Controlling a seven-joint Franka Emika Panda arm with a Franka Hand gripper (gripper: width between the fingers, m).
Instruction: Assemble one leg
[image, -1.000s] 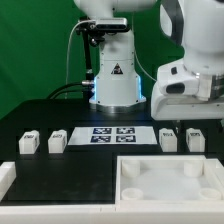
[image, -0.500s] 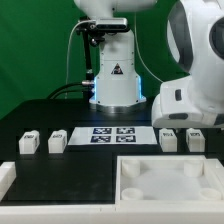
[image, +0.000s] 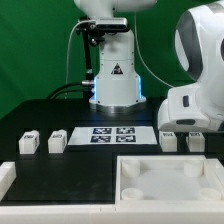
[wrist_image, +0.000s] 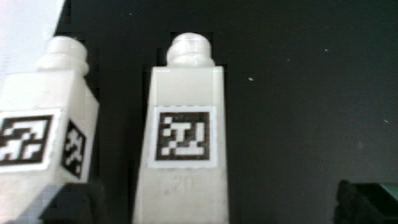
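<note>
Next, my gripper grabs the leg by its tagged body (image: 195, 144) (wrist_image: 182, 140), so the leg's round tip stays free for the white tray-like piece.
Four small white legs stand on the black table, two on the exterior view's left (image: 29, 143) (image: 57, 141) and two on its right (image: 168, 139) (image: 195, 140). The arm's white hand (image: 195, 108) hangs low just over the two right legs, and its fingers do not show there. In the wrist view my gripper (wrist_image: 214, 205) is open, with dark fingertips (wrist_image: 370, 200) far apart at the picture's edge. One tagged leg (wrist_image: 183, 130) lies between the fingers' lines, untouched. A second tagged leg (wrist_image: 50, 110) stands beside it, outside the jaws.
The marker board (image: 113, 134) lies mid-table before the robot's base (image: 113, 85). The large white tray-like piece with round corner sockets (image: 170, 182) sits in front on the exterior view's right. Another white part (image: 7, 176) lies at the front on the exterior view's left.
The arm's hand has come down and shifted to the exterior view's right, ending just above the two right legs. The legs and tray have not moved.
</note>
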